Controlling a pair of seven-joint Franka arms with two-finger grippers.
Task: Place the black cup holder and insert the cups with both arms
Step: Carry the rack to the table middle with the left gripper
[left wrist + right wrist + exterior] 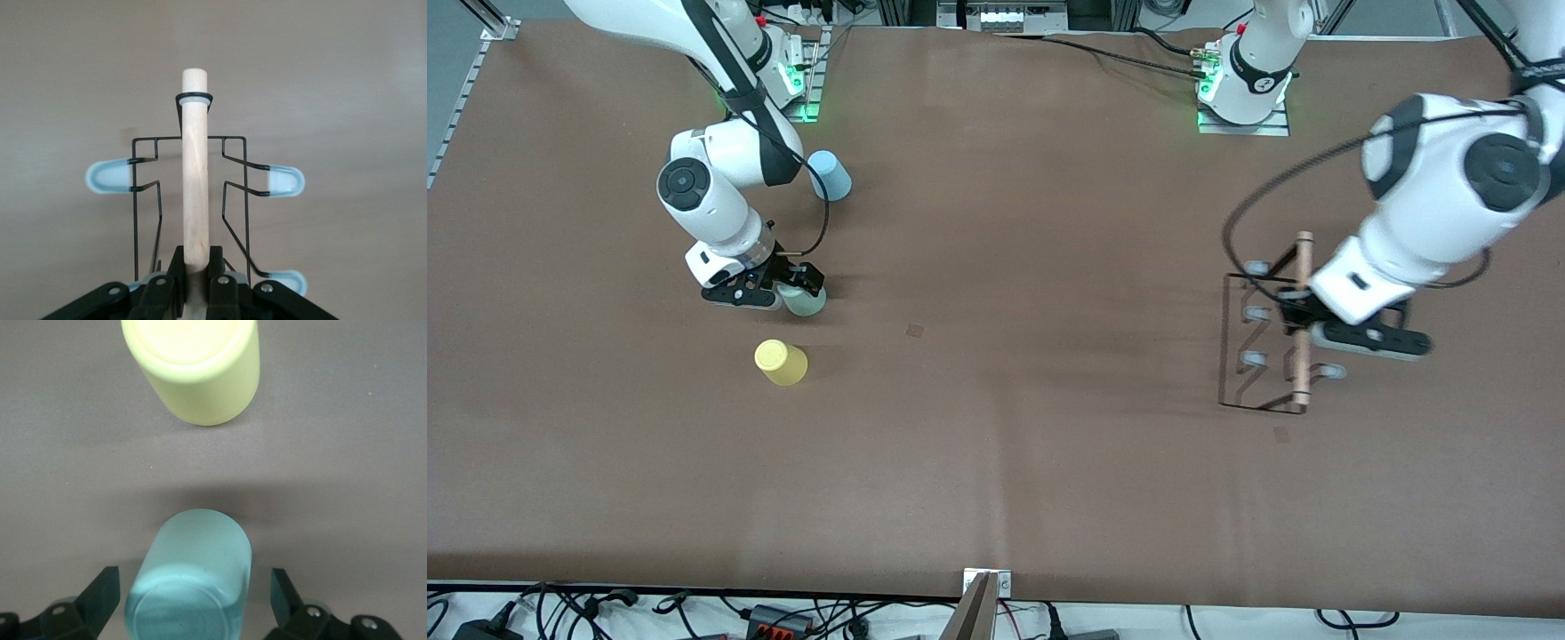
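The fingers are on both sides of the mint green cup and would hold it if they closed now, so my right gripper needs to close on the cup.
The black cup holder (1301,378) is toward the left arm's end of the table, its wooden rod (195,173) on top and its grey-blue tipped pegs (110,177) sticking out at the sides. My left gripper (1303,324) is shut on the rod's middle, as the left wrist view (195,267) shows. The mint green cup (807,302) stands toward the right arm's end. My right gripper (787,289) is open, one finger on each side of this cup (190,580), with gaps showing. The yellow cup (781,363) stands nearer the front camera (193,367). The light blue cup (830,174) stands farther from it.
The arms' base plates (1243,120) sit at the table's edge farthest from the front camera. A metal bracket (985,587) and cables lie along the edge nearest to it. The brown table (1005,356) is bare between the cups and the holder.
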